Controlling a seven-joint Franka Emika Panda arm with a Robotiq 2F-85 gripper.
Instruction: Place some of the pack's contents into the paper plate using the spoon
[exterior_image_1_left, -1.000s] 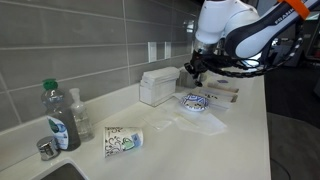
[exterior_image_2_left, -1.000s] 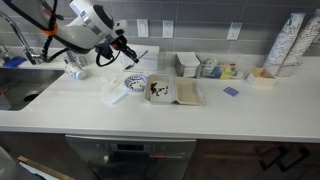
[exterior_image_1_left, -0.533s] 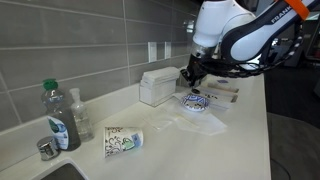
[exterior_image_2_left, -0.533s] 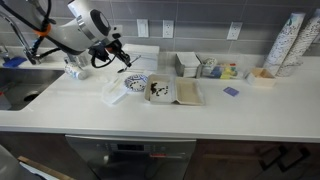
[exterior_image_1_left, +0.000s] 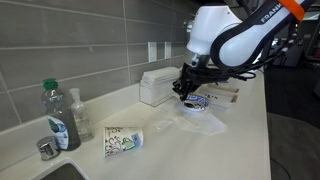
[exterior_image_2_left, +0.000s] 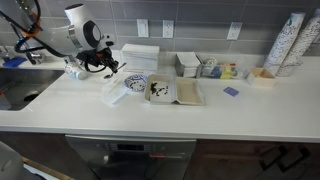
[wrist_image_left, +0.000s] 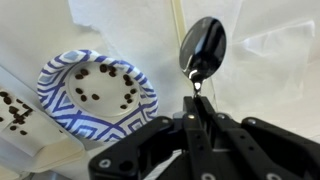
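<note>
The robot will next lower and then let go of the dark spoon (wrist_image_left: 203, 48), which hangs above the wrapping beside the plate; the spoon would fall onto the wrapping if the gripper opened now.
In the wrist view my gripper (wrist_image_left: 197, 112) is shut on the thin handle of the dark spoon (wrist_image_left: 203, 48), whose empty bowl points away over clear plastic wrapping. The paper plate (wrist_image_left: 97, 92), white with a blue pattern, lies to the left of the spoon and holds several small dark pieces. In both exterior views the gripper (exterior_image_1_left: 186, 86) (exterior_image_2_left: 108, 68) hangs just above the counter beside the plate (exterior_image_1_left: 196, 102) (exterior_image_2_left: 135, 83). An open tray (exterior_image_2_left: 162, 92) with dark pieces lies next to the plate.
A patterned paper cup (exterior_image_1_left: 124, 140) lies on its side on the counter. Bottles (exterior_image_1_left: 58, 118) stand near the sink. A white box (exterior_image_1_left: 157, 86) stands by the wall. Clear plastic wrapping (exterior_image_2_left: 114, 92) lies by the plate. Small containers (exterior_image_2_left: 208, 67) and stacked cups (exterior_image_2_left: 288, 42) stand further along.
The arm has moved away from the plate towards the sink side and lowered, carrying the spoon with it.
</note>
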